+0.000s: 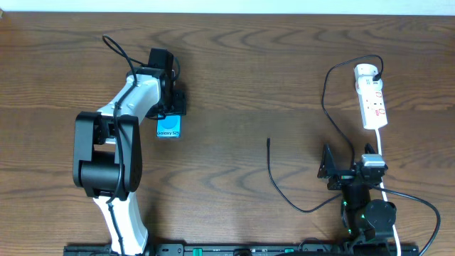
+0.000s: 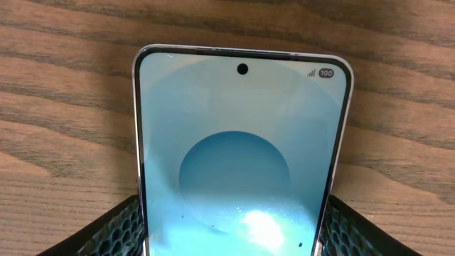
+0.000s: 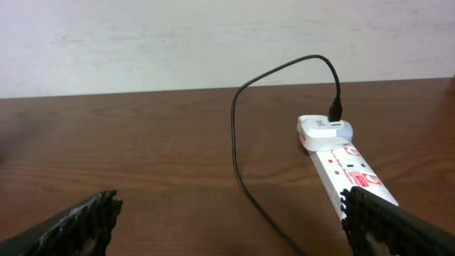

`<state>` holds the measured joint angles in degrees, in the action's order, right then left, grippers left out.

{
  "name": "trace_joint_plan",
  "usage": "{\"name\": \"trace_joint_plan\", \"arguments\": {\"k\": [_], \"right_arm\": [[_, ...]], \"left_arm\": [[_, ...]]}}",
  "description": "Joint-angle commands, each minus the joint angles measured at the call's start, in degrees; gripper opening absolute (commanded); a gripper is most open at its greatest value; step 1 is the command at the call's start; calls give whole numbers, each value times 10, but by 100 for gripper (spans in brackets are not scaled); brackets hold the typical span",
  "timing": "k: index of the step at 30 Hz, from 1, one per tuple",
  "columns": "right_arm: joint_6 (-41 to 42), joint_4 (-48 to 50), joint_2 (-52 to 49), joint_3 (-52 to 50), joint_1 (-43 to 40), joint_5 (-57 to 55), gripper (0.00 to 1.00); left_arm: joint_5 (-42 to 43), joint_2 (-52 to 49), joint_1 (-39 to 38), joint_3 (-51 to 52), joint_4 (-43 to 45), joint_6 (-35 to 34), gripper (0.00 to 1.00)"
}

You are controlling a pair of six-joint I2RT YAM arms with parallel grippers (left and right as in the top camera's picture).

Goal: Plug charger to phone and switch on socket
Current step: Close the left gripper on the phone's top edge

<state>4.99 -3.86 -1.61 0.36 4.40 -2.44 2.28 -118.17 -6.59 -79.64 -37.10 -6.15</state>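
Observation:
My left gripper would lift the phone off the wooden table if I raised it now, because both black fingers are shut against the phone's long sides.
The phone (image 1: 169,128) lies flat on the wooden table, cyan screen up. It fills the left wrist view as the phone (image 2: 242,142) with a thin white edge. My left gripper (image 2: 232,208) reaches over it from the near side, and both black pads press against the phone's long sides. The charger cable (image 1: 274,178) loops across the table to the right; its free plug tip (image 1: 269,141) lies bare on the wood, apart from both grippers. The white socket (image 1: 372,99) lies at the far right. My right gripper (image 1: 352,162) stands open just short of the socket (image 3: 348,167), with only cable (image 3: 238,142) between its fingers.
A white adapter (image 3: 320,131) sits in the socket's far end with the black cable plugged into it. The socket's white cord (image 1: 384,178) runs back past the right arm. A pale wall (image 3: 213,43) stands behind the table's far edge.

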Motion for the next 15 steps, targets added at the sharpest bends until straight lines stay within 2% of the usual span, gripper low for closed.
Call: {"name": "trace_joint_plan", "arguments": {"k": [1, 3, 5, 9, 15], "right_arm": [[3, -2, 2, 0, 2, -6, 99], [3, -2, 2, 0, 2, -6, 99], [3, -2, 2, 0, 2, -6, 99], [3, -2, 2, 0, 2, -6, 99], [3, -2, 2, 0, 2, -6, 99]], "left_arm": [[-15, -19, 1, 21, -5, 1, 36], [-15, -19, 1, 21, -5, 1, 20], [-15, -19, 1, 21, -4, 1, 12], [-15, -19, 1, 21, -3, 1, 8], [-15, -19, 1, 21, -3, 0, 7]]}}
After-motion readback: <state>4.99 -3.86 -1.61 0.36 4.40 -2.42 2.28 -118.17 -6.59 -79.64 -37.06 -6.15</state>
